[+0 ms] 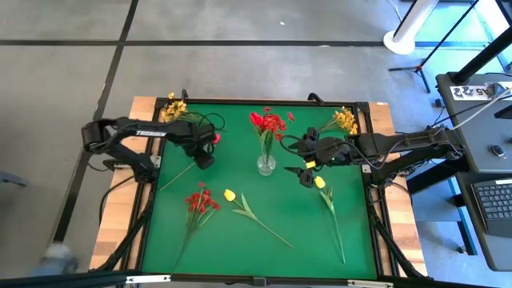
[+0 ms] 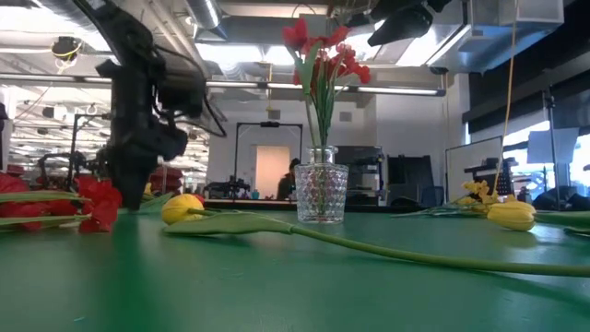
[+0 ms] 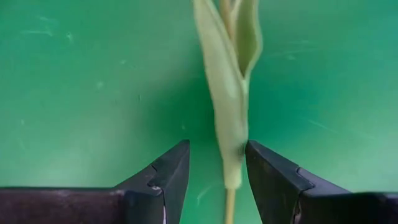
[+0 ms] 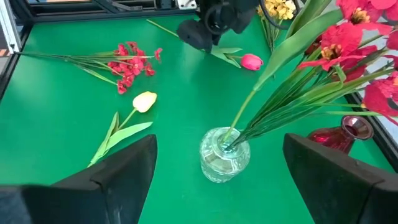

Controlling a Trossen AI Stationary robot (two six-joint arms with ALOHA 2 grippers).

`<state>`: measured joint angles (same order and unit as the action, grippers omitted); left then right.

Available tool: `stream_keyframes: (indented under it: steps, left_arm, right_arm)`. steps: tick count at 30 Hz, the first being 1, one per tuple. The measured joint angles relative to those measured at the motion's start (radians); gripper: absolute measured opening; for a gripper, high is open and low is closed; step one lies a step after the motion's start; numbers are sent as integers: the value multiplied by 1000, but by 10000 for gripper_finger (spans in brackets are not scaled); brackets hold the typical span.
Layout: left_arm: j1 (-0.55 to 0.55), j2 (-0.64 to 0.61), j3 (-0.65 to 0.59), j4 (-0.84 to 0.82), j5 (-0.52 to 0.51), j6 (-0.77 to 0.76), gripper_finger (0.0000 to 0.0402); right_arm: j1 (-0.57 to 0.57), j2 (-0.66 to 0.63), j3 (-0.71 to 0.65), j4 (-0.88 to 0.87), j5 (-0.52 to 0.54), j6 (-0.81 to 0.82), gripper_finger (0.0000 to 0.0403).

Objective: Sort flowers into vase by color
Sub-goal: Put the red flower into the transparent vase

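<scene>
My left gripper grabs the red tulip by its stem below the leaves next, to sort the tulip into the glass vase (image 1: 266,166).
A red tulip lies on the green mat at the far left, its head (image 1: 216,138) pointing toward the far edge. My left gripper (image 1: 204,157) points down over its stem, open, with the stem and a pale leaf (image 3: 231,124) between the fingers. A clear glass vase (image 1: 266,166) at mid-table holds red flowers (image 1: 268,122). My right gripper (image 4: 219,142) hangs open above the mat, just right of that vase. Two yellow tulips (image 1: 230,194) (image 1: 320,182) and a red spray (image 1: 200,200) lie flat on the mat. My left gripper's fingers (image 3: 168,171) stand on either side of the red tulip's stem, coming from above and lying across it. The leaf's edge (image 3: 244,149) is right beside one finger, and I cannot tell whether they touch. The tulip lies flat on the mat.
Yellow-orange sprays lie in the far left corner (image 1: 174,108) and the far right corner (image 1: 344,120). A dark red vase (image 4: 342,134) stands behind the clear one, near the far edge. The mat's near middle between the yellow tulips' stems is bare.
</scene>
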<state>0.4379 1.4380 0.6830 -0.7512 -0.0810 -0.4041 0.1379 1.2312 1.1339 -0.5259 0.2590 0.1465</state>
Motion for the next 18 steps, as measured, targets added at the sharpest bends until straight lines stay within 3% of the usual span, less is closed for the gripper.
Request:
stream_keyframes:
  steps: [9,15,18]
  left_arm:
    - [0,84,9,4,17,-3,138]
    - [-1,93,46,-36,21,-32,40]
    - [-1,101,126,-162,-39,-36,11]
  right_arm:
    - [0,0,0,0,-6,6,347]
    - [0,0,0,-2,-7,8,347]
    - [0,-20,0,-22,-9,18,347]
